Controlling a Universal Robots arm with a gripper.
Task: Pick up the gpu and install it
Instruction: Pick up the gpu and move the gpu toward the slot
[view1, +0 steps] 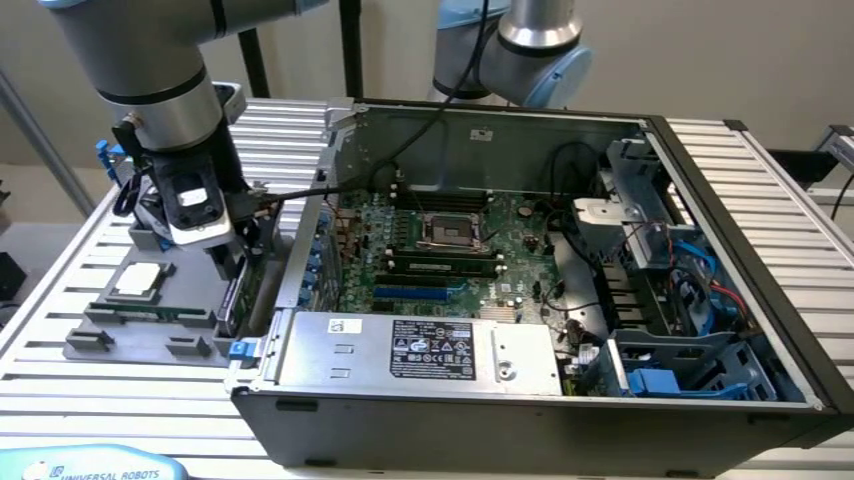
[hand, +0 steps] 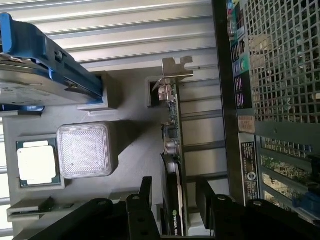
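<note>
I should grab the GPU by its black end (hand: 173, 209) with my gripper. That leaves the GPU's silver bracket (hand: 176, 69) free for putting the GPU into the computer case.
The gpu (hand: 173, 145) stands on its edge in a slot of the grey parts holder (hand: 132, 135), green board edge up, with its silver bracket (hand: 176, 68) at the far end. In the exterior view the gpu (view1: 236, 298) sits at the holder's edge beside the open computer case (view1: 747, 330). My gripper (hand: 175, 200) is open and straddles the card's black end. One of the fingers (hand: 145, 192) and the other finger (hand: 204, 197) each stand a little off the card's faces. In the exterior view the gripper (view1: 232, 268) hangs low over the card.
A square silver CPU chip (hand: 36, 164) and a white ribbed block (hand: 84, 150) lie on the holder. A hard drive in a blue frame (hand: 42, 75) stands nearby. The case wall (hand: 280, 100) is close beside the card. Inside are the motherboard (view1: 441, 250) and power supply (view1: 414, 350).
</note>
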